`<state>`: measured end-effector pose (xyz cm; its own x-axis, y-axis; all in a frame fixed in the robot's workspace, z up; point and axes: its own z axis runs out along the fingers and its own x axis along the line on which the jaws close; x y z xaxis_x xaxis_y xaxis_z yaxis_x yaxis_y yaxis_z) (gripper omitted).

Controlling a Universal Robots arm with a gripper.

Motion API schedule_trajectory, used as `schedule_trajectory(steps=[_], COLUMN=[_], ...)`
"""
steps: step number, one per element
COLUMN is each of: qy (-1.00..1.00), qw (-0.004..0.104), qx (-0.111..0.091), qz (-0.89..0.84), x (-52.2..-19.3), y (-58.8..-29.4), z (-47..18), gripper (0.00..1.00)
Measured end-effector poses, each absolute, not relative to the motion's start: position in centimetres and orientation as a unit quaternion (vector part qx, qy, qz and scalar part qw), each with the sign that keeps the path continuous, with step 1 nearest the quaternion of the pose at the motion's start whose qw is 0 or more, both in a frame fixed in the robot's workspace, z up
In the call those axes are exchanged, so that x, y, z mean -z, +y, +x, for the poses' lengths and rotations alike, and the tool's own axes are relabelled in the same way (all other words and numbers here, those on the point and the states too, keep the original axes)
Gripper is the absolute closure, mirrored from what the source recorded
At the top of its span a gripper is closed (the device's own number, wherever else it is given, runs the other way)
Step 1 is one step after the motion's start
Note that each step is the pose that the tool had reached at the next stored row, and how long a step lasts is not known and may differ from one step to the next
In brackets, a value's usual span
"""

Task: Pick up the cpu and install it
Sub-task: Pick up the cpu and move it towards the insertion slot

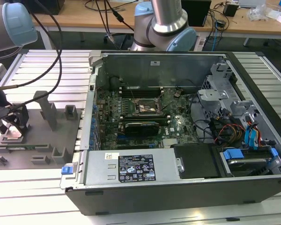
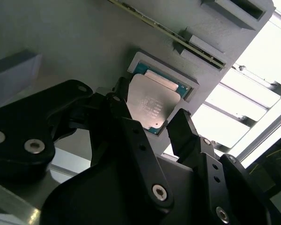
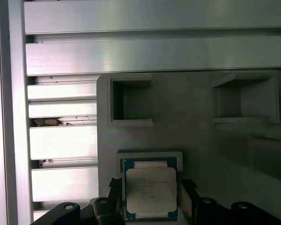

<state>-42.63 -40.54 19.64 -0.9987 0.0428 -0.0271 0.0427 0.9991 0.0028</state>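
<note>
The holder's raised sides wrap the cpu's corners, so my gripper should next grab the cpu's side edges, where its fingers have room.
The cpu (image 2: 152, 104) (image 3: 151, 188) is a flat square chip with a pale silvery top and a green rim. It lies in a shallow square recess of the grey fixture plate (image 3: 196, 140) (image 1: 42, 136). In both wrist views my gripper (image 2: 150, 108) (image 3: 151, 194) stands open, with one black finger on each side of the chip and a thin gap showing on both sides. In the exterior view the gripper (image 1: 10, 125) hangs low over the plate at that view's left. The dark socket (image 1: 147, 108) sits on the motherboard inside the open computer case (image 1: 253, 187).
The fixture plate carries raised posts (image 1: 49, 112) and open pockets (image 3: 131, 105). It rests on a ribbed aluminium table (image 3: 131, 51). A grey box with a white label (image 1: 131, 168) lies at the case's front. Cables and drive bays (image 1: 239, 126) fill its right side. The arm's own base (image 1: 166, 23) stands behind the case.
</note>
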Motion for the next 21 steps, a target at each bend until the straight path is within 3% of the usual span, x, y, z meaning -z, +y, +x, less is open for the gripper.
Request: schedule_trajectory(steps=[21], qy=[1.0], qw=[0.014], qx=[-0.001], qz=[0.021], x=[-19.2], y=[-40.54], z=[-42.63], gripper=[0.4])
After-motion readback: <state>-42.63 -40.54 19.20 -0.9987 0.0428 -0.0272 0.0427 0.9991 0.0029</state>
